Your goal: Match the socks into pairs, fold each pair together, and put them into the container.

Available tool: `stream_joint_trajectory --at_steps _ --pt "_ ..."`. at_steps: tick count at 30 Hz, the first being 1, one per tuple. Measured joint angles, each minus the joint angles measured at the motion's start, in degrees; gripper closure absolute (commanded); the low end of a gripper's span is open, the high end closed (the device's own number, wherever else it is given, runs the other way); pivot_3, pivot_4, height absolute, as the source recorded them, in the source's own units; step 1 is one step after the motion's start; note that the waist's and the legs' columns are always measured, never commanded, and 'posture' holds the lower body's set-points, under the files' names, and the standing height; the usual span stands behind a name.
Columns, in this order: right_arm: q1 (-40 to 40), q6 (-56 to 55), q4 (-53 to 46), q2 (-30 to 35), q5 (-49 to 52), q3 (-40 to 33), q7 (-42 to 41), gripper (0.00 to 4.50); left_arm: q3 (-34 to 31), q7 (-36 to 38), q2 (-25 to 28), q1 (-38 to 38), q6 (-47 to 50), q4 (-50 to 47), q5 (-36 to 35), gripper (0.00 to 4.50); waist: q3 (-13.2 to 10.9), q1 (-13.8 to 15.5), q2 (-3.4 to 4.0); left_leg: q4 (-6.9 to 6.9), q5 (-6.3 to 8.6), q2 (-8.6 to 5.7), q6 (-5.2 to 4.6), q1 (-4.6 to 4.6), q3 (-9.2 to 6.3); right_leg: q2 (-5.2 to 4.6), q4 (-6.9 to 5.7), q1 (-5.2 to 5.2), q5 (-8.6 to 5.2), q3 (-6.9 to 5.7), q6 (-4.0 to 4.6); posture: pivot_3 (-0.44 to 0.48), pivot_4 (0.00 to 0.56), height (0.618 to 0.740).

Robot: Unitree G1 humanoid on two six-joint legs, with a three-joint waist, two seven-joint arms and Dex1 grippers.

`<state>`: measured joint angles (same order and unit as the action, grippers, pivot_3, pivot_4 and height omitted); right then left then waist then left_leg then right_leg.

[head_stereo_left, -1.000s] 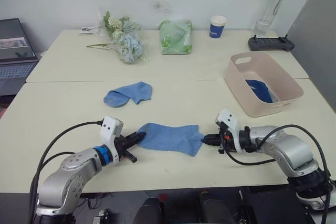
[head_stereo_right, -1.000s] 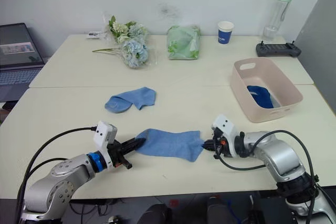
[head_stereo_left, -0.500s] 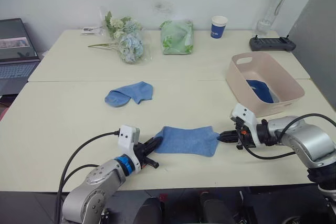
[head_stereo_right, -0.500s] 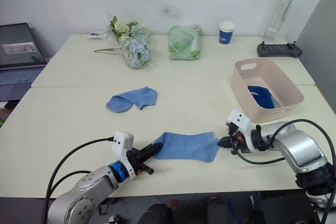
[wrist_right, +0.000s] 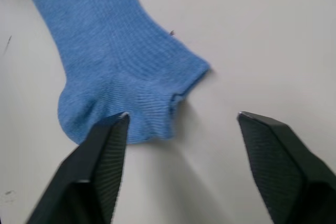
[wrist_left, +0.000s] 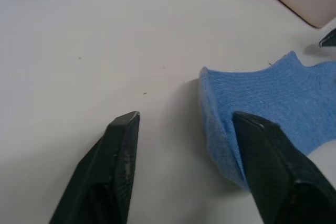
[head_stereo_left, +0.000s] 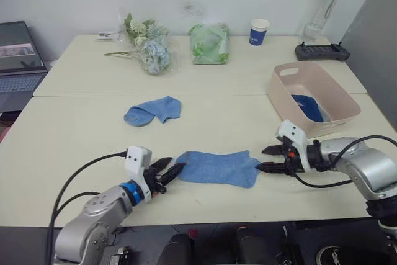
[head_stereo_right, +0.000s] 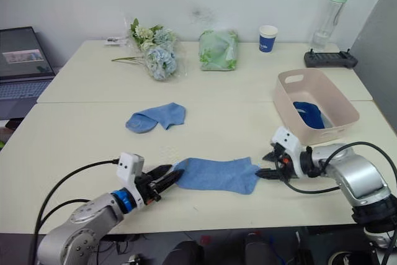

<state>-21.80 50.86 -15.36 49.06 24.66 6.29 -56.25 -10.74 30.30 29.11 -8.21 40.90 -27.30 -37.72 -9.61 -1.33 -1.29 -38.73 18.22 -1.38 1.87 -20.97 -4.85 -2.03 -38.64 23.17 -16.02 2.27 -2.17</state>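
It's too early for my left gripper to fold the flat light blue sock for the container: the matching sock still lies apart and needs to be laid on it first.
A light blue sock lies flat near the table's front edge. My left gripper is open at its left end, with one finger beside the sock's edge. At the sock's right end my right gripper is open too, and the sock lies just ahead of its fingers. Neither gripper holds anything. A second light blue sock lies crumpled further back on the left. The pale pink container stands at the right with a dark blue sock inside.
Along the back of the table are a bunch of flowers, a green bag, a blue paper cup, a bottle and a black controller. A laptop sits at the far left.
Both grippers were shut on the ends of the front sock and have now opened and let go. The sock lies flat between them.
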Motion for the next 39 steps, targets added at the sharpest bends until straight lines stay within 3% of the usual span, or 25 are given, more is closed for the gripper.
stream_joint_trajectory --at_steps 5,8,13,18,23,30,37,39 --pt "-0.8 -4.3 -0.9 -0.6 1.2 -2.0 -1.2 0.3 -3.6 6.8 6.8 0.6 -0.4 -0.1 -2.3 0.66 0.0 -0.1 0.01 0.0 0.0 0.01 0.0 0.01 0.01 0.01 0.0 0.0 0.0 -0.01 0.0 0.0 0.15 0.74" --pt "-1.9 -9.2 -2.2 -5.3 0.8 -0.9 -0.8 0.88 -0.8 12.2 10.4 4.8 -7.0 0.1 2.1 1.22 0.0 0.0 0.01 0.01 -0.01 0.0 0.01 0.01 0.01 0.01 0.02 -0.02 0.0 -0.03 0.0 0.0 0.15 0.74" --pt "-0.1 -18.0 -3.0 -11.3 -5.3 7.1 1.1 2.69 11.5 15.8 8.3 12.4 -15.3 2.0 10.3 2.84 0.0 0.0 0.02 0.0 -0.05 -0.02 0.1 -0.03 0.1 -0.02 0.1 0.0 0.0 0.03 0.0 0.0 0.15 0.74" --pt "3.0 -26.3 0.0 -10.8 -11.8 10.8 1.3 4.46 20.5 16.6 7.9 12.9 -20.2 9.5 19.7 4.45 0.0 -0.1 0.02 0.0 -0.01 -0.01 0.01 0.0 0.09 -0.01 0.03 0.03 0.0 0.04 0.0 0.0 0.15 0.74" --pt "6.8 -36.8 7.4 -7.6 -16.9 10.5 0.9 4.49 19.7 16.4 7.6 10.5 -23.4 13.1 22.6 4.48 0.0 -0.2 0.03 0.01 0.0 0.01 0.0 0.0 0.09 -0.01 0.05 0.02 0.0 0.04 0.0 0.0 0.15 0.74" --pt "9.1 -44.2 11.1 -4.3 -16.8 6.6 -1.4 4.49 14.4 17.9 8.3 5.2 -23.8 12.9 19.3 4.48 0.0 -0.1 0.05 -0.01 0.01 0.01 -0.03 0.09 0.07 -0.02 0.0 -0.07 0.0 0.05 0.0 0.0 0.15 0.74" --pt "8.9 -38.6 9.1 -4.8 -7.5 -0.5 -4.1 4.49 7.5 16.3 6.3 4.1 -18.8 9.6 11.4 4.48 0.0 -0.1 0.04 -0.02 0.02 0.04 -0.03 0.05 0.04 -0.01 -0.05 -0.02 0.0 0.04 0.0 0.0 0.15 0.74" --pt "7.7 -35.9 6.3 -5.7 -5.9 -1.8 -2.5 4.11 3.4 14.2 5.4 3.6 -17.7 8.0 9.1 4.5 0.0 -0.2 0.06 -0.02 0.02 0.05 -0.03 0.06 0.04 -0.01 -0.08 -0.01 0.0 0.06 0.0 0.0 0.15 0.74"
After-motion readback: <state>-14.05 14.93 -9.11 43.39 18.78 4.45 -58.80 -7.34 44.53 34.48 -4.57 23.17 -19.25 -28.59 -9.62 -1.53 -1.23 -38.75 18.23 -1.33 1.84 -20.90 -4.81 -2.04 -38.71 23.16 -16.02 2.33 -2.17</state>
